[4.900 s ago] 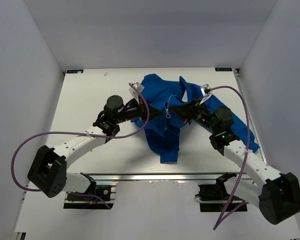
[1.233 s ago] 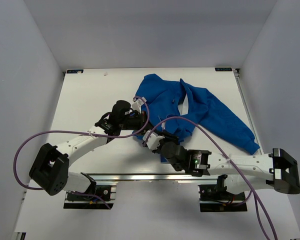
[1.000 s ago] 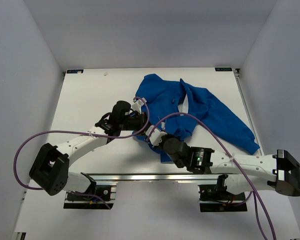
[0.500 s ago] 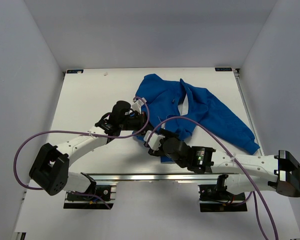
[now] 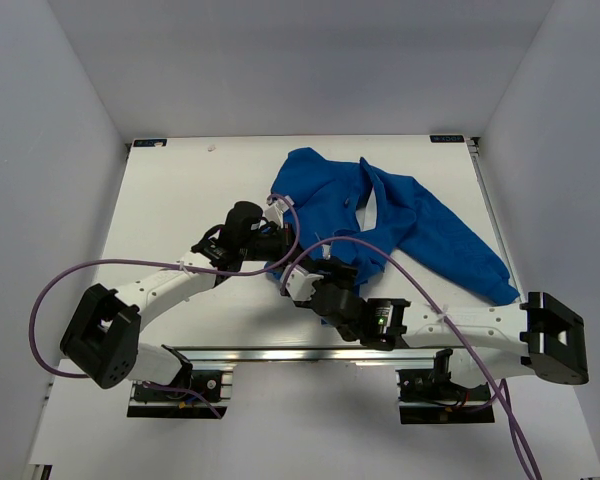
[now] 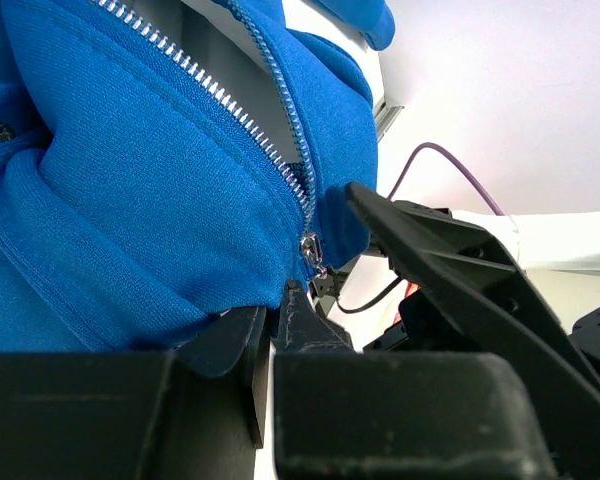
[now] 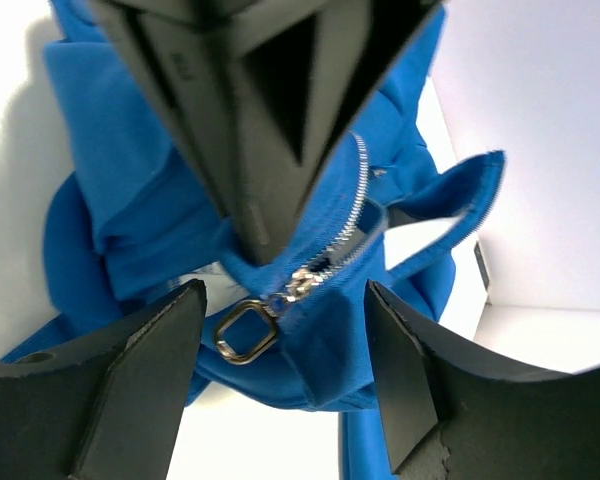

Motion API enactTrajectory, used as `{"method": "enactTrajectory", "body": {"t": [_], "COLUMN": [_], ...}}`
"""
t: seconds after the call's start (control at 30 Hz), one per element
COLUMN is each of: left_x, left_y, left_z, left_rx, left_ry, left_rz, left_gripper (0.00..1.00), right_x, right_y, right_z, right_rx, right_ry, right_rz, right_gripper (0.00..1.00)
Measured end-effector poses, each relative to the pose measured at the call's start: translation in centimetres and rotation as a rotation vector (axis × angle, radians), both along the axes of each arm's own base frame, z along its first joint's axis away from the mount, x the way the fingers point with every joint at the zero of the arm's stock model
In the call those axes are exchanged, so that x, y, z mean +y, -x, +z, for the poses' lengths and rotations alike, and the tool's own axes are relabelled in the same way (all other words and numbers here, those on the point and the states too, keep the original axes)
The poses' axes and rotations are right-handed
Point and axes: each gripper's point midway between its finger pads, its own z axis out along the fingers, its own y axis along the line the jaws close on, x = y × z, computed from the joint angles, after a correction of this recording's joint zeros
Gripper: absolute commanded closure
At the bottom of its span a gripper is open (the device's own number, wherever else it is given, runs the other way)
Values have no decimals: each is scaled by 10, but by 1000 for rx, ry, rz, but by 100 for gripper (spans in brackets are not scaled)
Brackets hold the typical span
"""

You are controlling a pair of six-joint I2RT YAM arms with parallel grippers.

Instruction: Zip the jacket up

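Note:
I will next take hold of the zipper slider by its metal pull ring [image 7: 245, 331] with my right gripper, so that I can pull it along and zip the jacket.
The blue jacket [image 5: 420, 215] lies bunched on the white table, right of centre. My left gripper [image 5: 272, 243] is shut on the jacket's bottom hem [image 6: 130, 290], just beside the foot of the silver zipper [image 6: 210, 90]. In the left wrist view the left gripper [image 6: 270, 312] has its jaws pressed together under the slider [image 6: 308, 248]. My right gripper [image 5: 298, 280] reaches across from the right. It stands open [image 7: 285, 320] around the slider [image 7: 302, 280] and its metal pull ring [image 7: 245, 331], touching neither.
The table [image 5: 170, 200] is boxed in by pale walls on three sides. Purple cables [image 5: 40, 300] loop off both arms. An aluminium rail [image 5: 280, 355] runs along the near edge. The jacket's sleeve [image 5: 480, 265] trails toward the right edge.
My right gripper has opened and come down around the zipper pull, and has shifted slightly left and nearer. The left gripper still holds the hem, now lower down.

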Motion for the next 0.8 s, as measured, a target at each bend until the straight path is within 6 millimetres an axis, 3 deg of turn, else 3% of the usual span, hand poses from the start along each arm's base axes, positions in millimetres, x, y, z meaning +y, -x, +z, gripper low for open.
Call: {"method": "enactTrajectory", "body": {"t": [0.37, 0.8], "left_x": [0, 0], "left_y": [0, 0], "left_z": [0, 1], "left_rx": [0, 0], "left_ry": [2, 3], "left_rz": [-2, -2], "left_gripper": [100, 100], "right_x": [-7, -8], "right_y": [-7, 0], "right_z": [13, 29], "right_rx": [-54, -15], "right_ry": [-29, -140], "right_rz": [-58, -33], "right_gripper": [38, 44]}}
